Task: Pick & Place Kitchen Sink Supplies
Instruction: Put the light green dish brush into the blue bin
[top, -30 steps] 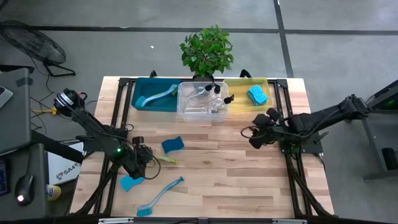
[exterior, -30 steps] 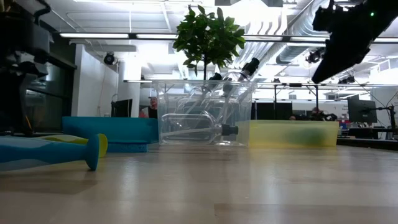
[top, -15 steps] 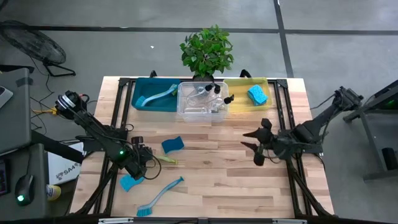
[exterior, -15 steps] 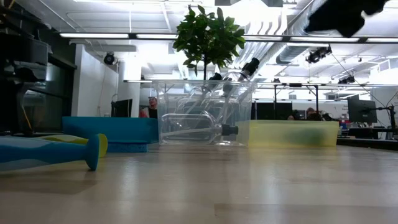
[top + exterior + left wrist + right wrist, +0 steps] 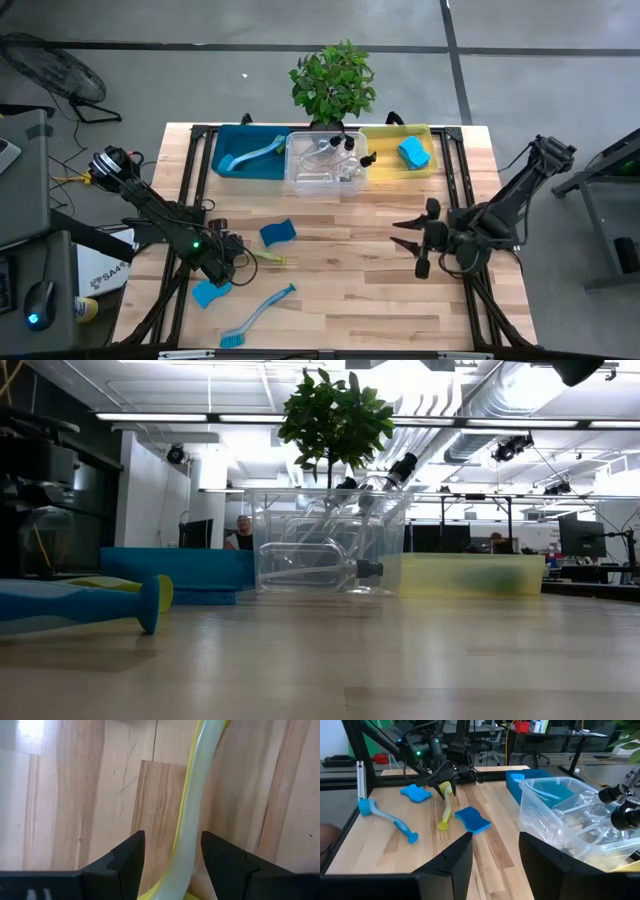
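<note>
My left gripper is going to grab the yellow-green brush by its handle (image 5: 268, 257) next, so it can put the brush away in the teal bin (image 5: 250, 153).
A yellow-green dish brush (image 5: 266, 257) lies flat on the table, left of centre. My left gripper (image 5: 232, 259) is low over it and open. In the left wrist view its fingers (image 5: 127, 862) stand on either side of the brush's handle (image 5: 189, 827). Two blue sponges (image 5: 278, 233) (image 5: 210, 293) and a blue brush (image 5: 258, 314) lie on the wood nearby. My right gripper (image 5: 414, 242) is open and empty, raised over the table's right half. The right wrist view shows the same brush (image 5: 444, 810), sponge (image 5: 472, 819) and blue brush (image 5: 390, 820).
Along the far edge stand a teal bin (image 5: 228, 140) with a blue brush (image 5: 252, 154), a clear bin (image 5: 300, 178) of pump bottles (image 5: 330, 155), and a yellow bin (image 5: 385, 160) with a sponge (image 5: 413, 152). A potted plant (image 5: 333, 82) stands behind them. Bare wood lies between the arms.
My right gripper has drawn back from beside the yellow bin toward the near edge and has risen. In the low view it climbs almost out of the top. It has also turned toward the table's left. My left gripper and the loose items have stayed put.
</note>
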